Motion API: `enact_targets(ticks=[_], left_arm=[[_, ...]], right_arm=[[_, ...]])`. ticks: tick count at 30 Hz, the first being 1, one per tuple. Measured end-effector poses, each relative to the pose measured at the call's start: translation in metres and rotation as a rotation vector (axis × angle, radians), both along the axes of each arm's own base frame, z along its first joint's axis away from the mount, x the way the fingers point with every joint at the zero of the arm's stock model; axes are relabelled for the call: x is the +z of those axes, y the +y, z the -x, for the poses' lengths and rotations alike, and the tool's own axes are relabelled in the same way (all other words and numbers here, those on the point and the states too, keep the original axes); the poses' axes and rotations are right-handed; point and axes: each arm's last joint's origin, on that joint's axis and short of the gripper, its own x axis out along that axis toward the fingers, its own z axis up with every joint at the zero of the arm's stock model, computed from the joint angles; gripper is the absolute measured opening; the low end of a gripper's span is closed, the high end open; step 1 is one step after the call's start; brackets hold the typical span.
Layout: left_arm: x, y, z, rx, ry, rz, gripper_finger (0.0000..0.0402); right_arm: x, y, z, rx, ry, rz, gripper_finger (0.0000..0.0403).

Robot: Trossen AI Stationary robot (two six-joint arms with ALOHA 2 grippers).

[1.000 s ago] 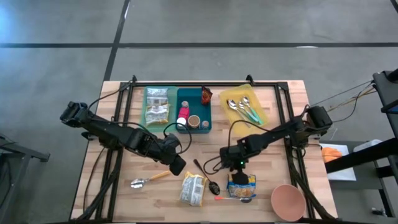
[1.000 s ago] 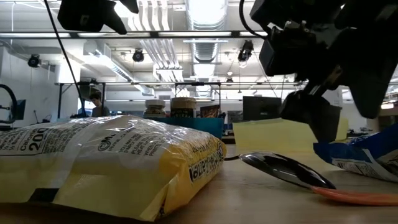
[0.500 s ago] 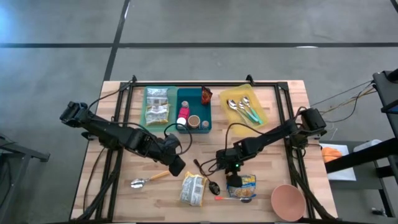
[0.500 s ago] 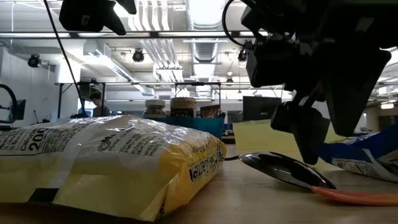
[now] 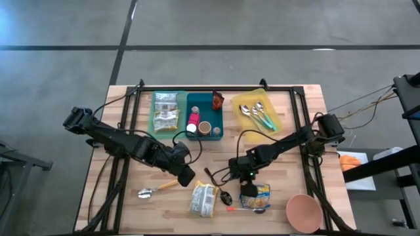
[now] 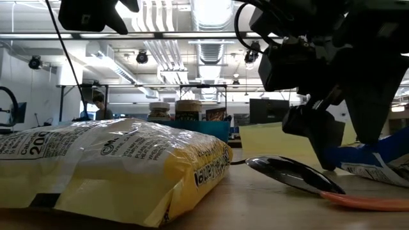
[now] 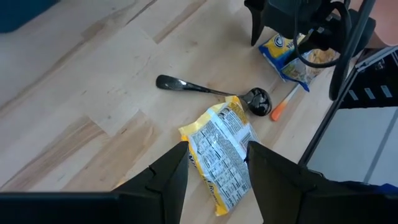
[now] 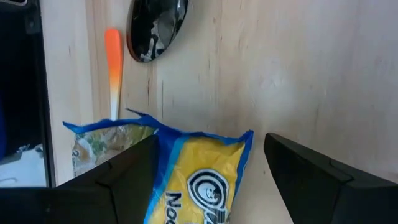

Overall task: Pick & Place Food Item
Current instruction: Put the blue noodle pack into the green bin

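My right gripper is ready to close and would hold the packet, as its fingers reach down to the noodle packet's blue end seam [image 8: 214, 138] with a corner between them.
A blue and yellow noodle packet [image 5: 258, 195] lies flat on the wooden table near its front edge. My right gripper [image 5: 247, 187] stands open just over the packet's far end [image 8: 205, 143], one finger on either side, slanting down. Whether a finger touches the packet does not show. A larger yellow food packet [image 5: 204, 198] lies flat to the left of it. My left gripper [image 5: 187, 177] hangs open well above the table, beyond that yellow packet [image 7: 221, 155], with nothing between its fingers.
A black spoon [image 5: 220, 187] and an orange-handled spoon [image 5: 246, 208] lie between the packets. A pink bowl [image 5: 304, 213] sits at the front right and a gold-handled spoon [image 5: 156, 190] at the front left. A green bin [image 5: 166, 113], a teal bin [image 5: 205, 115] and a yellow tray [image 5: 258, 113] stand at the back.
My right gripper has sunk a little and drifted toward the table's near edge, down over the noodle packet's far end, with its fingers still apart. The packets and spoons lie as before.
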Motion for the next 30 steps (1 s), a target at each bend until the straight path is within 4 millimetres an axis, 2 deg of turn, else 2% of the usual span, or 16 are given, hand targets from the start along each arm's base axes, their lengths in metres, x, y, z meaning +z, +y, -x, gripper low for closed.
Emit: enact_targets(ticks=[4,6,23,30], left_arm=[[0.0,0.0,0.0,0.002,0.0,0.001,0.0171],[0.0,0.0,0.0,0.002,0.0,0.001,0.0171],[0.0,0.0,0.0,0.003,0.0,0.001,0.0171],[0.0,0.0,0.0,0.031,0.001,0.02,0.0171]], right_arm=[[-0.001,0.0,0.001,0.004,0.0,0.002,0.0287],[-0.001,0.0,0.001,0.004,0.0,0.003,0.0272],[-0.001,0.0,0.001,-0.02,0.019,0.001,0.002],[0.011,-0.001,0.002,-0.03,-0.012,-0.011,0.001]])
